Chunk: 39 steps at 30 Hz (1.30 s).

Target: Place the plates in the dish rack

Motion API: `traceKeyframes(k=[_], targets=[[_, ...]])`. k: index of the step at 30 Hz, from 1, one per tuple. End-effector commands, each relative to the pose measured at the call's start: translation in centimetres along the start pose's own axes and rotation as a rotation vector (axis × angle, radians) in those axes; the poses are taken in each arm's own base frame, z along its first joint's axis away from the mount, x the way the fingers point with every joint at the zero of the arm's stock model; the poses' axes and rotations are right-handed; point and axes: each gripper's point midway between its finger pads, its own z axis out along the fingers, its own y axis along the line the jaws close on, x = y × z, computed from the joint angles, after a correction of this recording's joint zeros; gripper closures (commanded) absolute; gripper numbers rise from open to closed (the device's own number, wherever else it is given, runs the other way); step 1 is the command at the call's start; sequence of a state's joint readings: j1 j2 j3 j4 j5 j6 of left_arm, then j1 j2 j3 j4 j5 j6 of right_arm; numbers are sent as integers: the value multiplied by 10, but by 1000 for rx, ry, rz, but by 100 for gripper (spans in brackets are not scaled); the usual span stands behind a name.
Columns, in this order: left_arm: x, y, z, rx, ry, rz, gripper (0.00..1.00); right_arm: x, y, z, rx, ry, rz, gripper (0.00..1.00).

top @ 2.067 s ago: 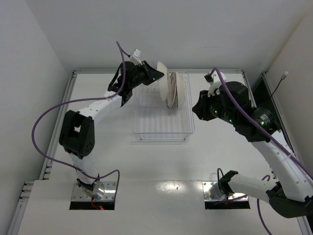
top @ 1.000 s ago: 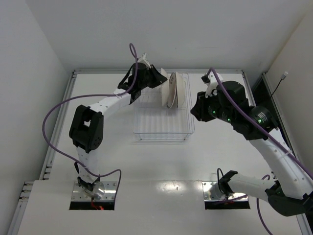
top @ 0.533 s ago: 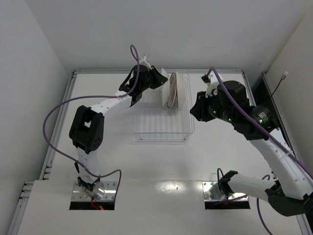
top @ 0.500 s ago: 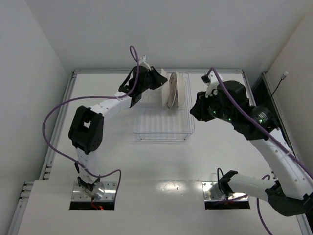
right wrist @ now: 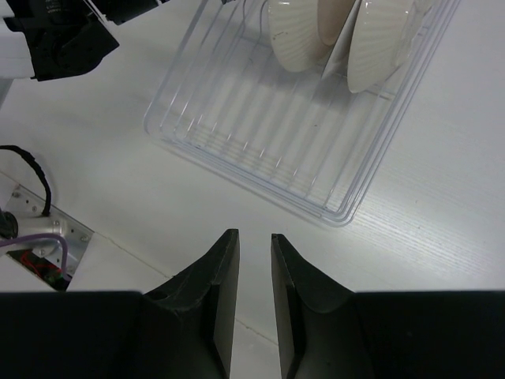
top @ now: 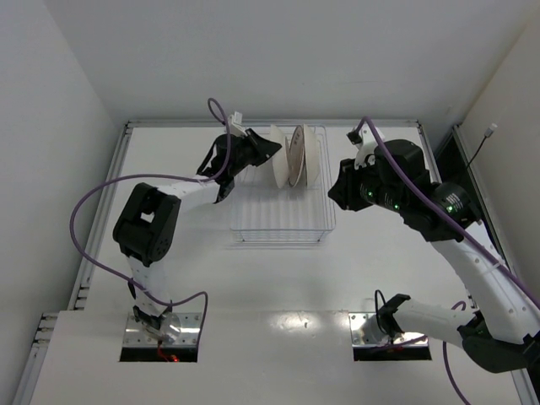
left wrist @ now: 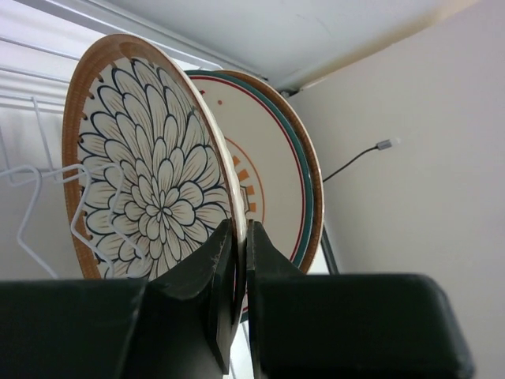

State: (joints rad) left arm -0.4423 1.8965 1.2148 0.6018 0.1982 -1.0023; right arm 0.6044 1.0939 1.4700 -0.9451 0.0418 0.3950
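Observation:
The flower plate's brown rim (left wrist: 71,134) is down behind the rack's wires, so the plate would stay upright. The left gripper needs to open now.
The dish rack (top: 283,221) is a see-through wire basket at the table's middle back. Two plates (top: 302,157) stand on edge at its far end. My left gripper (top: 260,149) is shut on the rim of a third plate (top: 279,157), held upright just left of them over the rack. In the left wrist view my left gripper (left wrist: 241,230) pinches this plate (left wrist: 150,181), which shows a black-outlined flower pattern and brown rim; behind it stands a plate (left wrist: 276,189) with orange sunburst and teal rim. My right gripper (right wrist: 248,237) is nearly shut and empty, above the table beside the rack (right wrist: 260,150).
White walls enclose the table on the left, back and right, with a raised rail (top: 126,135) along the edges. Purple cables (top: 84,211) loop off both arms. The rack's near half (right wrist: 237,118) holds no plates.
My left gripper has moved down with its plate, which still stands close beside the two racked plates. The right arm has barely moved.

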Motion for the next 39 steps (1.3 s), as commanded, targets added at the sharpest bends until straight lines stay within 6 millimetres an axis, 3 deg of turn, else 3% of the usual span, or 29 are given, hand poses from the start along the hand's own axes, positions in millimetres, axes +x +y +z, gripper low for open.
traceKeyframes(k=[1, 7, 8, 10, 11, 12, 17, 19, 22, 28, 32, 39], targets=[[-10, -37, -9, 162, -17, -68, 100, -12, 3, -5, -15, -36, -4, 80], [-12, -42, -8, 171, -10, -66, 100, -13, 3, -8, -17, -45, -4, 80], [-4, -34, -7, 154, 16, -73, 100, -13, 3, -8, -17, -45, -4, 80], [-11, -44, -4, 168, 19, -61, 100, -13, 3, -8, -17, -45, -4, 74], [-6, -37, -1, 140, 38, -55, 97, -12, 5, -8, -26, -42, -4, 71], [-7, -46, 2, 151, 41, -42, 89, -9, 4, -6, -24, -33, -4, 69], [-5, -53, 9, 93, 80, 37, 62, -9, 6, -6, -33, -31, 5, 64], [-3, -66, 14, 106, 93, 60, 53, -9, 6, -6, -33, -31, 5, 63], [-6, -68, 17, 102, 96, 77, 34, -11, 7, -6, -35, -40, 5, 62], [-4, -74, 16, 123, 116, 78, 9, -12, 8, -9, -46, -46, 4, 54], [0, -76, 14, 121, 155, 81, 7, -16, 10, -14, -51, -64, 13, 48], [14, -57, 1, 61, 196, 110, 7, -19, 10, -16, -54, -73, 13, 44]])
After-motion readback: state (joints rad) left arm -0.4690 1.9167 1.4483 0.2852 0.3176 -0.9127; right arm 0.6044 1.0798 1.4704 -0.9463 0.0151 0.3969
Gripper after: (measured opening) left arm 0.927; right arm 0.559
